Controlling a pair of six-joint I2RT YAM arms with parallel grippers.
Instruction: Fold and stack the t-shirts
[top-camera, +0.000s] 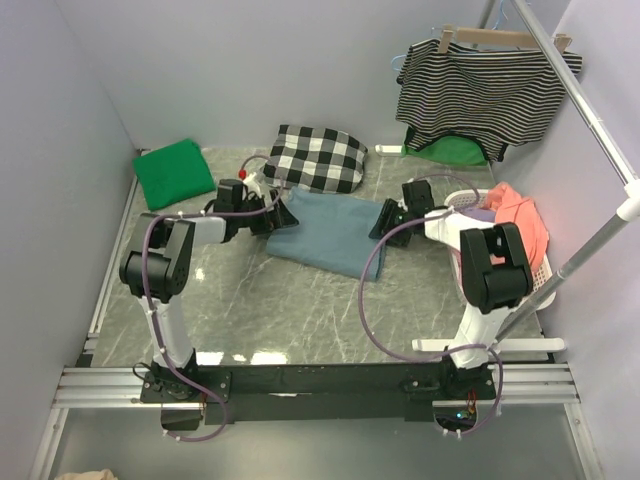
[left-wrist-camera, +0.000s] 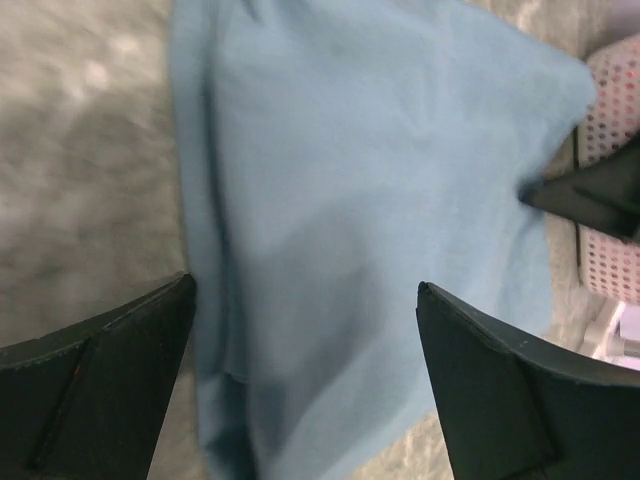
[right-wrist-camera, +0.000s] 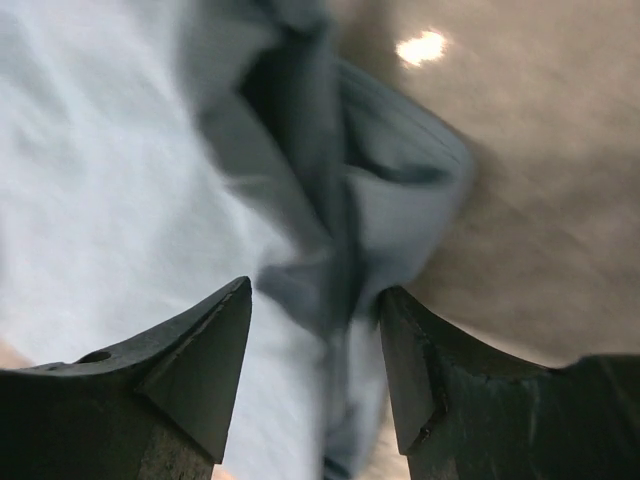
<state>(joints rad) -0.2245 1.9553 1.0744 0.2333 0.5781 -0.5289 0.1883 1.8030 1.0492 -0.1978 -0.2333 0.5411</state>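
Observation:
The folded slate-blue t-shirt needs to go on top of the stack, so my left gripper next needs to pick it up by its edge facing the green t-shirt.
The slate-blue t-shirt (top-camera: 330, 232) lies folded into a rough rectangle at the middle of the table. My left gripper (top-camera: 283, 216) is at its left edge; in the left wrist view it (left-wrist-camera: 305, 283) stands wide open above the blue cloth (left-wrist-camera: 370, 200), holding nothing. My right gripper (top-camera: 386, 218) is at the shirt's right edge. In the right wrist view its jaws (right-wrist-camera: 315, 285) are apart, with a bunched fold of the blue cloth (right-wrist-camera: 330, 200) lying loosely between them. A green t-shirt (top-camera: 173, 172) lies folded at the back left.
A black-and-white checked cloth (top-camera: 315, 157) lies behind the blue shirt. A striped top (top-camera: 480, 90) hangs on a hanger at the back right, with green cloth (top-camera: 455, 152) below it. A perforated basket (top-camera: 535, 270) of orange-pink clothes stands at the right, beside a slanted metal rail (top-camera: 590, 110).

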